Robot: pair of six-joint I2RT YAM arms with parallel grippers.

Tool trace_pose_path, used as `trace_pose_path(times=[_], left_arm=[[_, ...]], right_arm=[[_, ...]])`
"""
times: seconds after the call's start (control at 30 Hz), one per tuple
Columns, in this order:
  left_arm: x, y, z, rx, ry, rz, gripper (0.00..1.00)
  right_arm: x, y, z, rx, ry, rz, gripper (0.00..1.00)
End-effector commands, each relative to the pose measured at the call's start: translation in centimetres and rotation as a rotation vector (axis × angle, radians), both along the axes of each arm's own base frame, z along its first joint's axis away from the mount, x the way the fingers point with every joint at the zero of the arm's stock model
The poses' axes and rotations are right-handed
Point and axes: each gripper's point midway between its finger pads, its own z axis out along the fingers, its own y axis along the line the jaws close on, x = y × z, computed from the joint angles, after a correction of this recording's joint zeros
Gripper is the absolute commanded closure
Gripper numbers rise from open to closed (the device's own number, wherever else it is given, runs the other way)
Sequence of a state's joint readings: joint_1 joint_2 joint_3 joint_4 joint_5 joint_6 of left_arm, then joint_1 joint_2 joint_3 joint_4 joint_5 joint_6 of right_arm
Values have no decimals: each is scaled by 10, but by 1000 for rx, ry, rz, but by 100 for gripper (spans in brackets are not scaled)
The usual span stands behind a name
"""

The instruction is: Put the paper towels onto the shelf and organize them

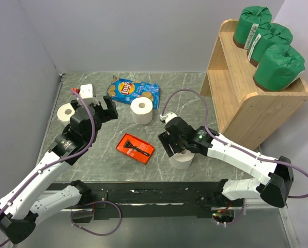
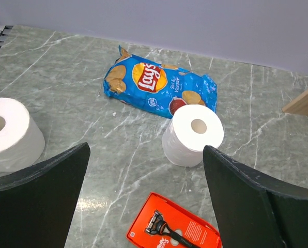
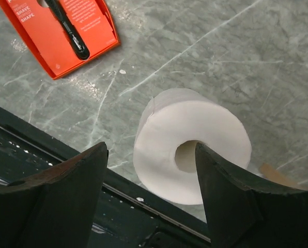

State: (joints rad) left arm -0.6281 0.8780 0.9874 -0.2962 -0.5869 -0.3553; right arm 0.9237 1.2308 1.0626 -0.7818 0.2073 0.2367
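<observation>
The front roll will be grabbed next by its side (image 1: 175, 156) beside the core, with my right gripper. The roll's bottom is then free for the shelf (image 1: 247, 98).
The wooden shelf (image 1: 247, 98) stands at the far right with three green-wrapped paper towels (image 1: 270, 44) in a row on its top level. Three bare white rolls stand on the table: one at the left (image 1: 67, 112) (image 2: 9, 134), one in the middle (image 1: 142, 110) (image 2: 193, 135), one near the front edge (image 1: 181, 159) (image 3: 193, 150). My right gripper (image 1: 172, 144) (image 3: 150, 146) is open just above the front roll, one finger over its core. My left gripper (image 1: 99, 111) (image 2: 146, 150) is open and empty between the left and middle rolls.
A blue chip bag (image 1: 132, 90) (image 2: 159, 88) lies at the back. A flat red tray with a razor (image 1: 136, 148) (image 2: 174, 230) (image 3: 61, 31) lies between the arms. The black front rail (image 3: 66, 170) runs beside the front roll.
</observation>
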Motion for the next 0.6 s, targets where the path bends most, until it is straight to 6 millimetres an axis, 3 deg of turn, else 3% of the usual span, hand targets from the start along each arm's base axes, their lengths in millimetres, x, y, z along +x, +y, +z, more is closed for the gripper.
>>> trace_pose_path(times=[0.0,0.37,0.57], left_arm=[[0,4,15,-16,-52,20,2],[-1,6,16,-17,-58,31,2],[0,6,14,-14,-54,29,2]], right_arm=[[-2,2,-7,23,15,-67,24],[-17,-2,-39,-1,94,-106,24],[-12,-5,-53,-36,84,-126,24]])
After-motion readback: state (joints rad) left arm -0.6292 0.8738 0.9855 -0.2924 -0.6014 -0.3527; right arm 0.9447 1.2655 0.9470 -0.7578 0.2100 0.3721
